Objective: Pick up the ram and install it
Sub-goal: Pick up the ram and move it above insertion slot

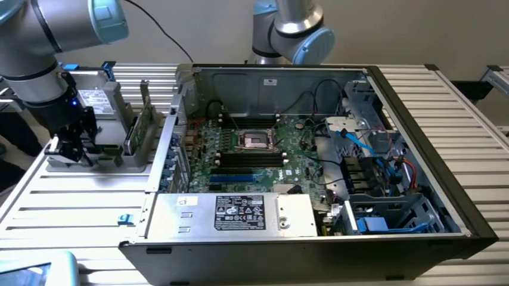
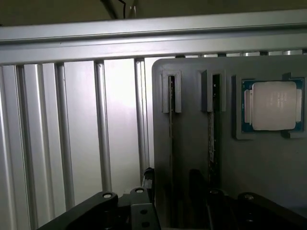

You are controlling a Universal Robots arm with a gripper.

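Observation:
My gripper grabs the ram by the open middle part of its upper edge [image 2: 172, 182] next. The holder's slotted bracket wraps the ram's end.
Two thin ram sticks stand on edge in the slots of a grey holder [image 2: 192, 96]: one ram [image 2: 171, 124] and a second [image 2: 211, 139] beside it. In the exterior view a green ram [image 1: 136, 134] stands upright in that holder [image 1: 95, 162], on the exterior view's left of the computer case. My gripper [image 1: 68, 149] hangs low over the holder's near end. Its black fingers [image 2: 115, 208] are spread to either side of one ram stick, the left one in the wrist view, and the gripper [image 2: 187, 213] is open with nothing held. The motherboard's memory slots [image 1: 250, 159] lie inside the case.
A square silver processor chip [image 2: 274, 105] sits in a recess of the holder. A grey drive with a white sticker [image 1: 99, 100] stands behind my gripper. The open case [image 1: 413, 119] holds cables, a power supply [image 1: 238, 213] and the processor socket [image 1: 256, 140]. The base of my arm [image 1: 290, 30] stands behind.

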